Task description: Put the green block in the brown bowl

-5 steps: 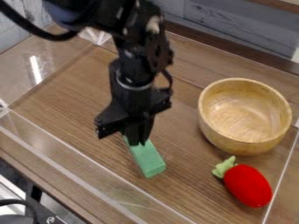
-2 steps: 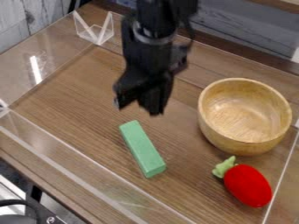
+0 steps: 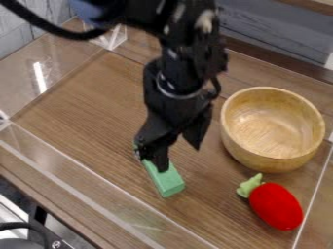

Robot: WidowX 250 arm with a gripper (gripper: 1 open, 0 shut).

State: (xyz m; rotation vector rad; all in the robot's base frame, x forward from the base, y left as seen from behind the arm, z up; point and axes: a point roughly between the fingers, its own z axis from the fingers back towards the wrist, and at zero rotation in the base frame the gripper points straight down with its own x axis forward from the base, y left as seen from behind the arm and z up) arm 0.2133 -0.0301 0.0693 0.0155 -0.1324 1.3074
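Next, the gripper picks up the green block [image 3: 166,181] by its long sides to put the block in the brown bowl [image 3: 274,127].
The green block [image 3: 166,181] lies flat on the wooden table, left of the brown bowl [image 3: 274,127]. Only the block's near end shows, because my gripper [image 3: 169,152] has come down over its far end. The dark fingers [image 3: 150,153] stand spread on either side of the block, open, and I cannot tell whether they touch it. The bowl sits upright at the right with nothing in it.
A red strawberry toy [image 3: 275,204] with green leaves lies in front of the bowl at the lower right. A low clear plastic wall [image 3: 78,180] runs along the table's near and left edges. A clear stand [image 3: 104,35] is at the back left.
The gripper rose off the block and moved back without it, the block staying on the table. It has now dropped down again over the block's far end with its fingers wider apart.
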